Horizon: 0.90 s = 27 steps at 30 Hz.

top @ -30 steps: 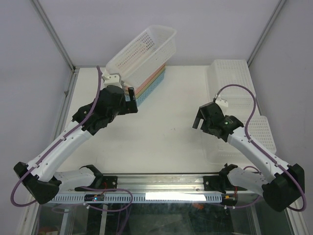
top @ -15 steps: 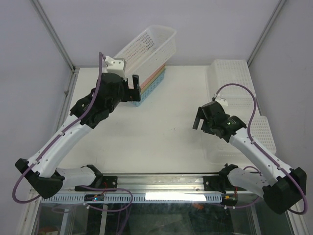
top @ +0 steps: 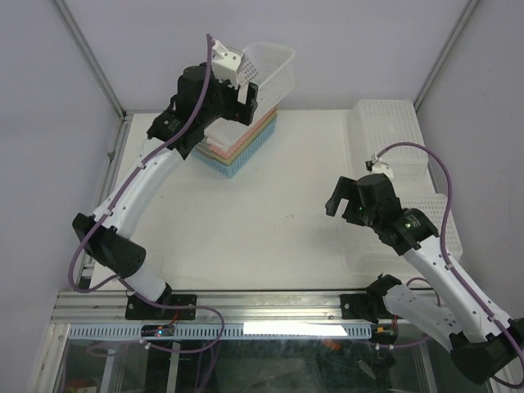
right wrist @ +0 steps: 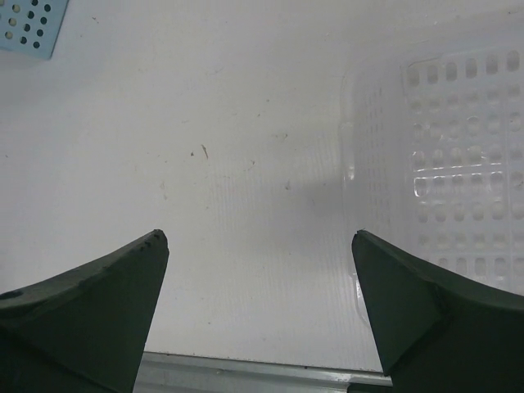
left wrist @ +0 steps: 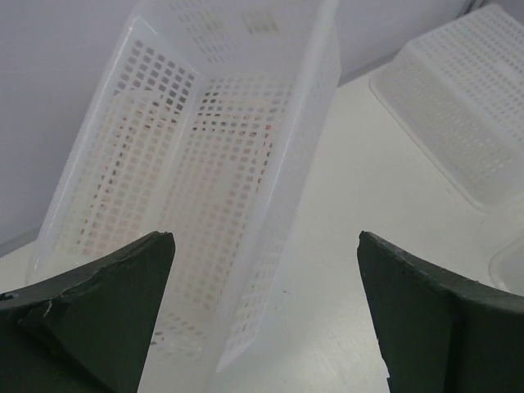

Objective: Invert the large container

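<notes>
My left gripper will next swing the large container over upside down. It will grab the container by its near side rim (top: 259,88) (left wrist: 255,237), with one finger inside.
The large white perforated container (top: 274,64) sits on top of a stack of coloured baskets (top: 243,144) at the far left of the table. In the left wrist view its open inside (left wrist: 213,147) faces the camera, its near corner between the fingers. My left gripper (top: 246,105) is open and held high, right at the container's near end; I cannot tell if it touches. My right gripper (top: 340,205) is open and empty over bare table at the right, also seen in the right wrist view (right wrist: 258,241).
A white perforated container (top: 385,131) lies upside down at the far right, also in the left wrist view (left wrist: 458,115). Another white one (top: 442,219) sits beside the right gripper (right wrist: 458,164). A blue basket corner (right wrist: 33,24) shows at the upper left.
My left arm has stretched up and away, lifting its open gripper from beside the stack to the white container's near end. The right arm has shifted slightly.
</notes>
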### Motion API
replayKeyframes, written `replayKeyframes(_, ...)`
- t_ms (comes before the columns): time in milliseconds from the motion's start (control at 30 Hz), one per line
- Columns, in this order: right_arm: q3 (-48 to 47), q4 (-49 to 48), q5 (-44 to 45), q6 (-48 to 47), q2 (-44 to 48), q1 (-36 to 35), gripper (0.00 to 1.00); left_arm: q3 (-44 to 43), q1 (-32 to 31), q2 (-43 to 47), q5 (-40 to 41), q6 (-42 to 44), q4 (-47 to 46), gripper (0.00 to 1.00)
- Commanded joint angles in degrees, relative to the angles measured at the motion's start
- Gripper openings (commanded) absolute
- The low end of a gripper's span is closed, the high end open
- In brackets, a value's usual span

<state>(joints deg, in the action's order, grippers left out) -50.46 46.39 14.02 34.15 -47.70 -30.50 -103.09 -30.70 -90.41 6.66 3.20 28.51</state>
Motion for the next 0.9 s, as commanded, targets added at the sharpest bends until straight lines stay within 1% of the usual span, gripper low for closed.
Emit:
replayKeyframes(0,-1.4,0.2,-1.4,0.7,2.3,0.2,0.99,-4.1,3.1,-4.7,-14.2,10.4,-2.5,0.99)
replayKeyframes(100,-0.5,0.5,-1.8,1.3,3.3,0.2,0.99,-8.0,6.7,-8.1,-22.8,8.7,-0.4,0.99)
replayKeyframes(167,0.0,0.8,-1.9,1.7,3.9,0.2,0.99,-11.3,8.1,-10.3,-27.2,7.2,2.6,0.97)
replayKeyframes(200,0.2,0.8,-1.9,1.8,4.0,0.2,0.99,-12.5,8.3,-11.1,-28.1,6.8,3.4,0.94)
replayKeyframes(333,0.4,1.2,-2.3,2.5,4.1,0.2,0.99,-12.6,8.7,-12.2,-31.3,6.0,4.7,0.85)
replayKeyframes(367,0.4,1.3,-2.3,2.5,4.0,0.1,0.99,-12.9,8.8,-12.6,-32.1,6.0,5.2,0.82)
replayKeyframes(467,0.0,1.5,-2.4,2.6,4.1,0.1,0.99,-13.8,9.5,-13.9,-33.5,5.4,6.4,0.66)
replayKeyframes(533,-0.3,1.7,-2.2,2.6,4.2,0.2,0.99,-14.0,9.7,-14.2,-34.1,5.3,6.6,0.54)
replayKeyframes(600,-0.3,2.0,-2.1,2.7,4.4,0.2,0.99,-14.0,9.7,-14.2,-34.8,5.2,6.8,0.47)
replayKeyframes(733,-0.6,2.5,-2.1,3.0,4.8,0.2,0.99,-15.1,9.8,-14.6,-35.2,5.7,7.7,0.4)
replayKeyframes(867,-0.8,3.2,-1.8,3.3,5.5,0.2,0.99,-16.1,9.8,-15.5,-35.4,6.3,8.8,0.4)
